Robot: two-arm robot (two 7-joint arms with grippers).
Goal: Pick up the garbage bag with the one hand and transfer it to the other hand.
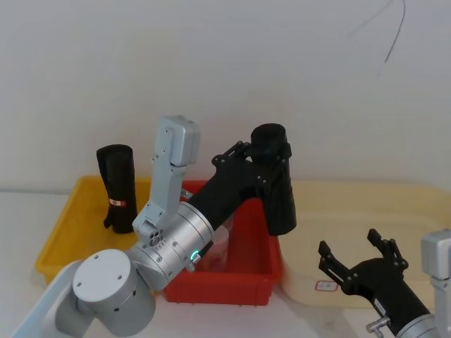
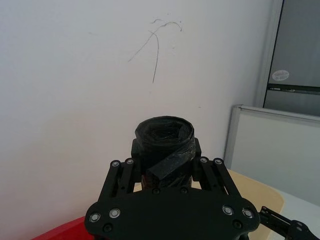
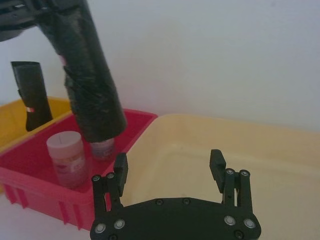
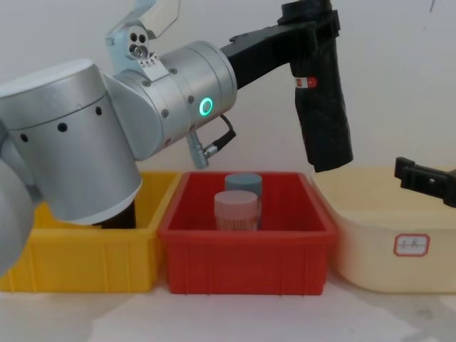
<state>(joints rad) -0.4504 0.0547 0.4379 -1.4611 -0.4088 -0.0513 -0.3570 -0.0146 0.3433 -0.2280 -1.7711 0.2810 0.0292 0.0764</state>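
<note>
My left gripper has the garbage bag [image 4: 324,100] now. My right gripper will grab it by its lower end [image 4: 330,151] next, to take it over.
The garbage bag [image 1: 278,190], a tall black roll with a small red label, hangs upright in the air over the right side of the red bin [image 1: 232,285]. My left gripper [image 1: 271,156] is shut on its upper end; the roll's top [image 2: 165,142] sits between the fingers in the left wrist view. From the chest the garbage bag [image 4: 324,100] reaches down to just above the bin's rim. My right gripper [image 1: 359,257] is open and holds nothing, low over the cream tray [image 1: 366,211], to the right of and below the garbage bag [image 3: 92,85].
A second black roll [image 1: 118,186] stands in the yellow bin [image 1: 60,236] on the left. A pink-lidded jar [image 4: 236,209] and a blue-lidded jar [image 4: 244,184] stand in the red bin. A white wall is close behind.
</note>
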